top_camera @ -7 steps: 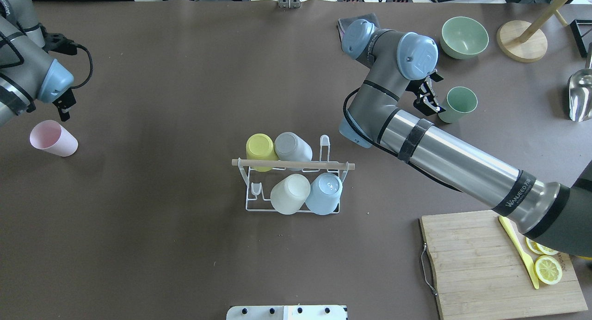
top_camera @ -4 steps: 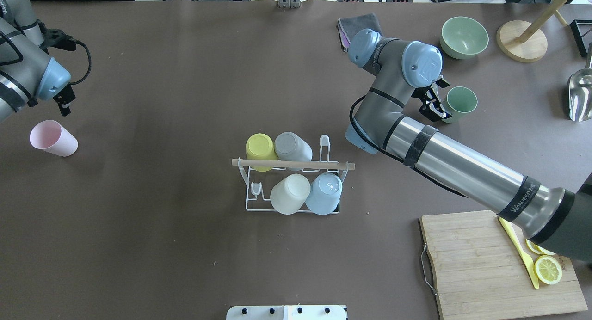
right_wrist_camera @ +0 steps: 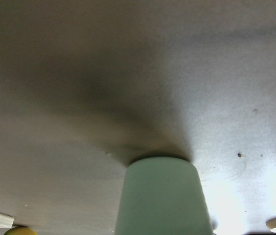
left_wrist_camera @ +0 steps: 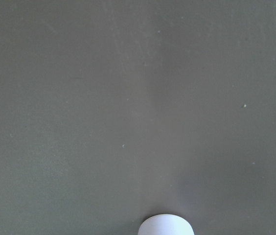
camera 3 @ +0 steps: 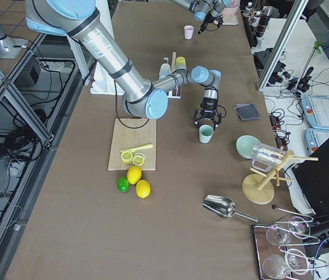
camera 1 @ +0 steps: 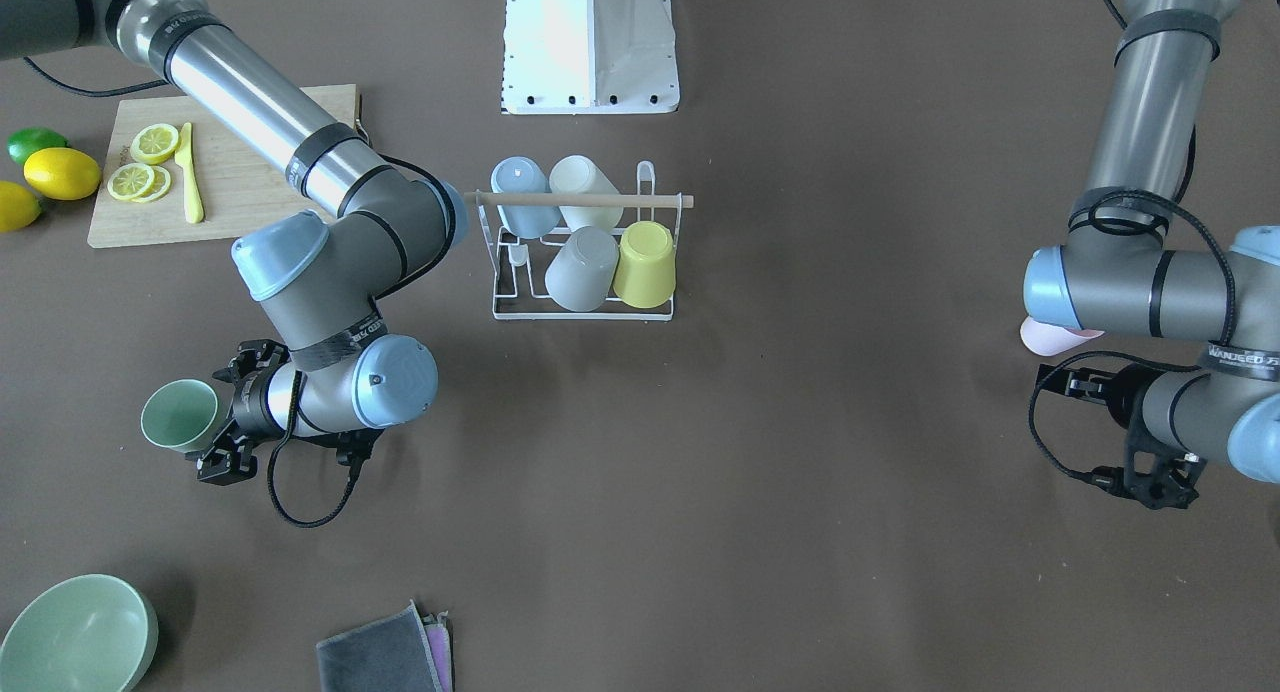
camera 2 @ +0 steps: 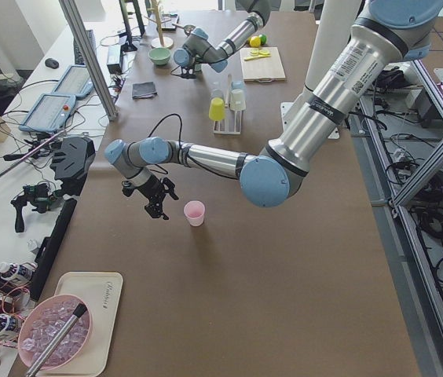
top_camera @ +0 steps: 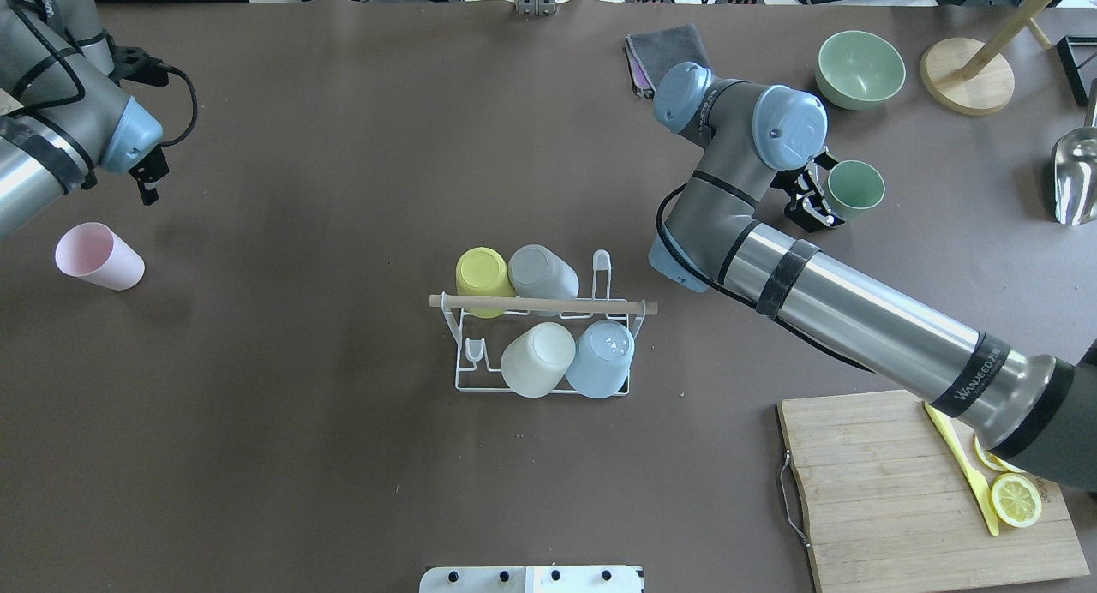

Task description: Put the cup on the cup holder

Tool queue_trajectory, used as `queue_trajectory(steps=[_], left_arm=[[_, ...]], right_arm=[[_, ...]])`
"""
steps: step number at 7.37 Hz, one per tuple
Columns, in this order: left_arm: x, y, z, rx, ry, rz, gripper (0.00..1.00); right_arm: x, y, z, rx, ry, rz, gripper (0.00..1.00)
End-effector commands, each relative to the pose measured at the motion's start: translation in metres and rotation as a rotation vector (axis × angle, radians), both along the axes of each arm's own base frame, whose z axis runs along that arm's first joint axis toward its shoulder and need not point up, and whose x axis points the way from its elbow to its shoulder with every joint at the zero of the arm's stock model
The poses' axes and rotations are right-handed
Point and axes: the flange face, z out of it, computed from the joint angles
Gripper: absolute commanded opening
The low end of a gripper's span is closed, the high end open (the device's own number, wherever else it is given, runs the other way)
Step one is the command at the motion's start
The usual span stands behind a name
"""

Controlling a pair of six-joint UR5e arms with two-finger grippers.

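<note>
I need to place the pink cup on the cup holder, so I should grab the pink cup's round side point(camera 1: 1051, 338) with my left gripper next.
The cup holder point(top_camera: 548, 305), a white wire rack with a wooden rod handle, stands mid-table and carries several upturned cups: yellow, grey, cream and blue. It also shows in the front-facing view point(camera 1: 580, 200). A green cup point(top_camera: 855, 188) stands upright at the far right. My right gripper point(top_camera: 812, 206) is open, with its fingertips at the cup's side; the right wrist view shows the green cup point(right_wrist_camera: 162, 196) close ahead. A pink cup point(top_camera: 96, 255) stands at the far left. My left gripper point(top_camera: 146, 180) is open and empty, above and beyond the pink cup.
A green bowl point(top_camera: 860, 68), a wooden stand base point(top_camera: 967, 76) and a metal scoop point(top_camera: 1075, 177) sit at the far right. A grey cloth point(top_camera: 660, 46) lies behind the right arm. A cutting board point(top_camera: 891, 490) with lemon slices and a yellow knife is at the near right.
My right gripper has moved right, up to the green cup. My left arm has moved up and right, away from the pink cup.
</note>
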Motion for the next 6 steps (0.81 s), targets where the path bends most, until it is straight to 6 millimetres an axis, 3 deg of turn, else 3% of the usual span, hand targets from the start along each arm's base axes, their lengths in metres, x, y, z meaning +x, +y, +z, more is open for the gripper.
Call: queue_trajectory(steps=[1,6], left_arm=[[0.043,0.018,0.0,-0.05,0.02,0.045,0.98],[0.041,0.027,0.01,-0.04,0.018,0.131,0.98]], right_arm=[[0.001,0.004,0.008,-0.002,0.007,-0.004,0.99],[-0.012,0.018,0.022,0.015,0.021,-0.013,0.99]])
